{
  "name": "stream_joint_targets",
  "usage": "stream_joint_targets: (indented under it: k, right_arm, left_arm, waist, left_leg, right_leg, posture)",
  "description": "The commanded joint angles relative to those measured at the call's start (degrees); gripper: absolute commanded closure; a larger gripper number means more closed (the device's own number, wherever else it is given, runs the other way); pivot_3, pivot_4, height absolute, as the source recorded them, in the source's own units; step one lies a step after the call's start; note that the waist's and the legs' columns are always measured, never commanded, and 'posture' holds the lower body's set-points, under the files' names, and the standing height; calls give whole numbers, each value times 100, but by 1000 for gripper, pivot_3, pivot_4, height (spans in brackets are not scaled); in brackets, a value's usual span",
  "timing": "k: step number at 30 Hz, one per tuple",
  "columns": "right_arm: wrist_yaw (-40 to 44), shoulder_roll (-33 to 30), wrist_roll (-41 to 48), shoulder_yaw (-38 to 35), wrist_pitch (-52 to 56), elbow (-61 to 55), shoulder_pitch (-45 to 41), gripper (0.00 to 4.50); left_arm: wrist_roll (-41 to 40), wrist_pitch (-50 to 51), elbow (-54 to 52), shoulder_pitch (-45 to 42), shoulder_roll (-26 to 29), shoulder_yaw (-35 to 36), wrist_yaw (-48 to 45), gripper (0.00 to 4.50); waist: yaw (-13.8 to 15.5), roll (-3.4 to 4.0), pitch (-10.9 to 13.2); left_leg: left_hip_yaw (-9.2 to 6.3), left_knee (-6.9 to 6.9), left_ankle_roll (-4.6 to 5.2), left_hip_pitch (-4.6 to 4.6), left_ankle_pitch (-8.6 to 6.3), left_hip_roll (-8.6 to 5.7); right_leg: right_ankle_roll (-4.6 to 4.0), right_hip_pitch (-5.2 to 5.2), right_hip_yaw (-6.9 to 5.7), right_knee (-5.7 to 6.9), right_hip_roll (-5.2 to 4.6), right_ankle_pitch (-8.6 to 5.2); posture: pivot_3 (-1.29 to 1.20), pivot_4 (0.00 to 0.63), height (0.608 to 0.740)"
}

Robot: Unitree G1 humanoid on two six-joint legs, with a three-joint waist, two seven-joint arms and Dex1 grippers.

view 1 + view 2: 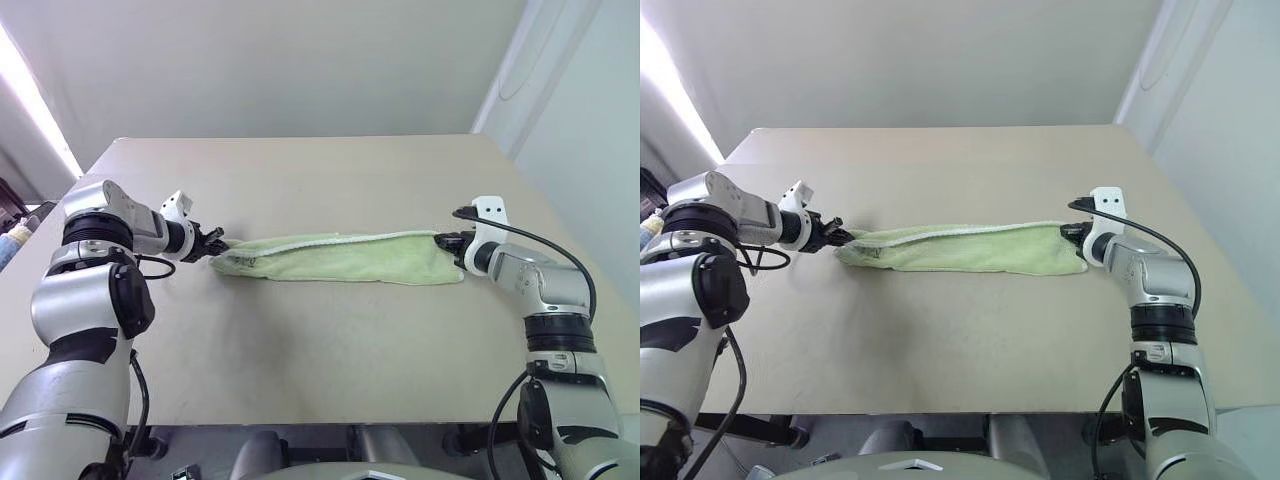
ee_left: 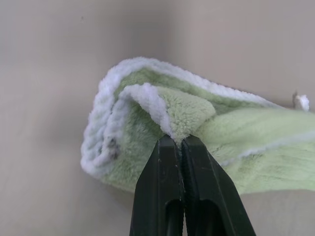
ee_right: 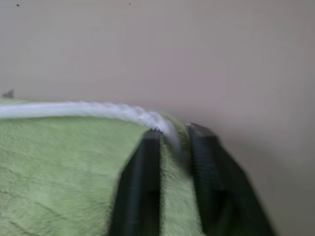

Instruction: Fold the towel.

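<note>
My right gripper pinches the towel by its curled corner of white edging (image 3: 171,135) next, since that corner stands up while the green part of the towel lies flat.
The light-green towel (image 1: 340,257) lies on the tan table (image 1: 330,180), folded into a long narrow strip with white edging along its far side. It stretches between my two grippers. My left gripper (image 1: 218,243) is shut on the towel's left end. In the left wrist view its black fingertips (image 2: 176,139) pinch a doubled corner of the towel (image 2: 187,115). My right gripper (image 1: 442,241) is at the right end. In the right wrist view its fingers (image 3: 142,167) stand apart, with the towel's white edge (image 3: 88,110) lying loosely between them.
The table's near edge (image 1: 330,418) runs well in front of the towel. Bare tabletop lies beyond the towel up to the far edge. A white wall (image 1: 300,60) stands behind the table.
</note>
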Motion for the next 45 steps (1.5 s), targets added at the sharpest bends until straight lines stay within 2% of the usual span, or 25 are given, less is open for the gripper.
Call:
stream_joint_targets:
  k: [1, 2, 6, 8, 13, 19, 22, 30, 34, 37, 40, 45]
  right_arm:
    - [17, -47, -56, -35, -137, -22, -218, 2362]
    - [19, -49, -63, -35, -150, -11, -224, 2062]
    - [67, -33, -63, -48, -255, -95, -209, 571]
    - [96, -37, -54, -54, -276, -161, -169, 21]
    - [206, -3, -8, -33, -332, -395, -11, 21]
    - [291, 93, 33, 0, -360, -702, 140, 21]
    - [322, 124, 69, -14, -367, -857, 204, 21]
    - [290, 226, 161, -12, -268, -1167, 385, 21]
    - [216, 323, 257, -86, -216, -1306, 424, 21]
    - [178, 390, 358, -176, -207, -1456, 515, 21]
    - [180, 429, 520, -307, -190, -1666, 658, 21]
    - [-139, 711, 1311, -1058, 635, -1840, 661, 21]
  left_arm:
    - [-119, -227, -131, -157, 47, 287, 294, 3986]
    - [-154, -253, -116, -161, 47, 365, 373, 3788]
    - [-318, -120, -155, -210, 88, 598, 402, 2370]
    - [-442, -170, -127, -200, 171, 866, 639, 2354]
    - [-706, -168, -120, -98, 261, 1283, 857, 2354]
    - [-855, -306, -384, 74, 261, 1344, 656, 2354]
    - [-1005, -507, -393, 103, 263, 1573, 839, 2354]
    - [-1033, -1144, -465, 378, -63, 1702, 1306, 2354]
    - [-562, -1735, -972, 649, -198, 995, 1132, 2354]
    - [81, -2981, -1685, 1066, -266, 74, 731, 2354]
    - [760, -4517, -2323, 1542, -200, -582, 779, 2354]
    - [695, -5579, -2756, 1883, -46, -761, -305, 2354]
  waist:
    - [-27, 0, 0]
    - [-37, 0, 0]
    - [-88, 0, 0]
    - [-105, 0, 0]
    - [-98, 0, 0]
    - [-94, 0, 0]
    - [-91, 0, 0]
    - [-86, 1, -1]
    - [-94, 1, -1]
    - [-88, 2, -1]
    - [-61, 2, -1]
    - [32, 1, -2]
  left_leg:
    - [-1, 0, 0, 0, 0, 0]
    - [-1, 0, 0, -1, 0, 0]
    - [-1, 0, 0, -3, 0, -1]
    - [-1, 0, 0, -2, 0, -3]
    - [-3, -3, 0, 1, 0, -2]
    - [-3, -2, -3, -1, 1, -4]
    - [-3, -2, -4, -3, 2, -4]
    - [-3, -2, -8, -1, 4, -5]
    - [-3, -2, -10, -3, 5, -6]
    - [-2, -6, -12, -1, 6, -5]
    - [-3, -9, -18, -2, 9, -4]
    - [3, -3, -22, -9, 11, -6]
  right_leg:
    - [0, 0, 0, 0, 0, 0]
    - [0, 0, 0, 0, 0, 0]
    - [2, 0, 0, -1, -4, 1]
    - [3, 0, 0, -1, -5, 2]
    - [4, -1, 0, 1, -4, 2]
    - [6, 0, 0, -1, -7, 3]
    - [5, -1, -1, -1, -7, 3]
    - [6, -1, 0, 0, -7, 4]
    - [8, -1, 0, -1, -9, 6]
    - [5, -2, 0, -1, -7, 7]
    - [4, -2, 0, -2, -7, 8]
    - [6, -2, 0, -8, -12, 9]
  posture:
    - [0, 0, 712]
    - [0, 0, 712]
    - [0, 0, 712]
    - [0, 0, 712]
    - [0, 0, 712]
    - [0, 0, 712]
    - [0, 0, 712]
    - [0, 0, 712]
    - [0, 0, 712]
    - [0, 0, 712]
    - [0, 0, 712]
    - [0, 0, 712]
